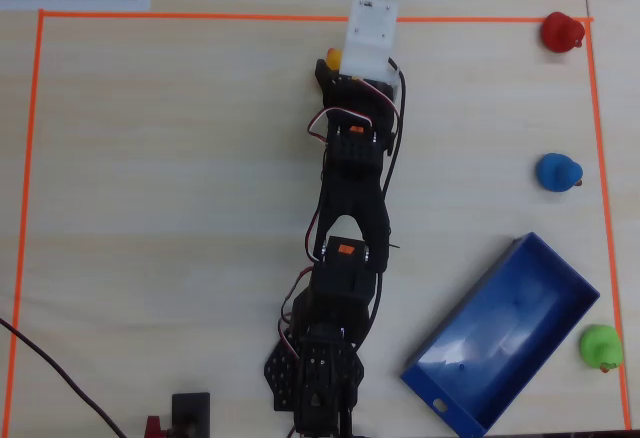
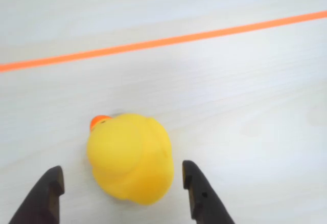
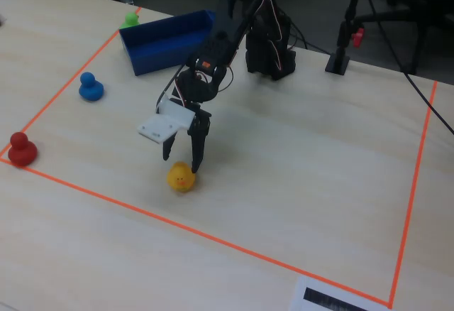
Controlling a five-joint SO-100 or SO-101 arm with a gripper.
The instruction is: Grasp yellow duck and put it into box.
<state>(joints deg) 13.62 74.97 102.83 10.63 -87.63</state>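
My gripper picks up the yellow duck by its rounded body (image 1: 334,59) next, to put it into the blue box (image 1: 510,318).
The yellow duck (image 2: 130,157) stands on the pale wooden table just inside the orange tape line, its orange beak pointing up-left in the wrist view. My gripper (image 2: 121,175) is open, one black finger on each side of the duck's rear half, with a wide gap on the left and a narrow one on the right. From the fixed view the gripper (image 3: 181,163) points down right over the duck (image 3: 181,177). Overhead, only a sliver of the duck (image 1: 332,57) shows beside the white wrist camera mount. The blue box (image 1: 510,318) lies empty at the lower right.
A red duck (image 1: 562,31), a blue duck (image 1: 557,172) and a green duck (image 1: 601,346) sit along the right edge of the taped area. Orange tape (image 1: 200,15) runs just beyond the yellow duck. Cables and a small stand sit near the arm's base.
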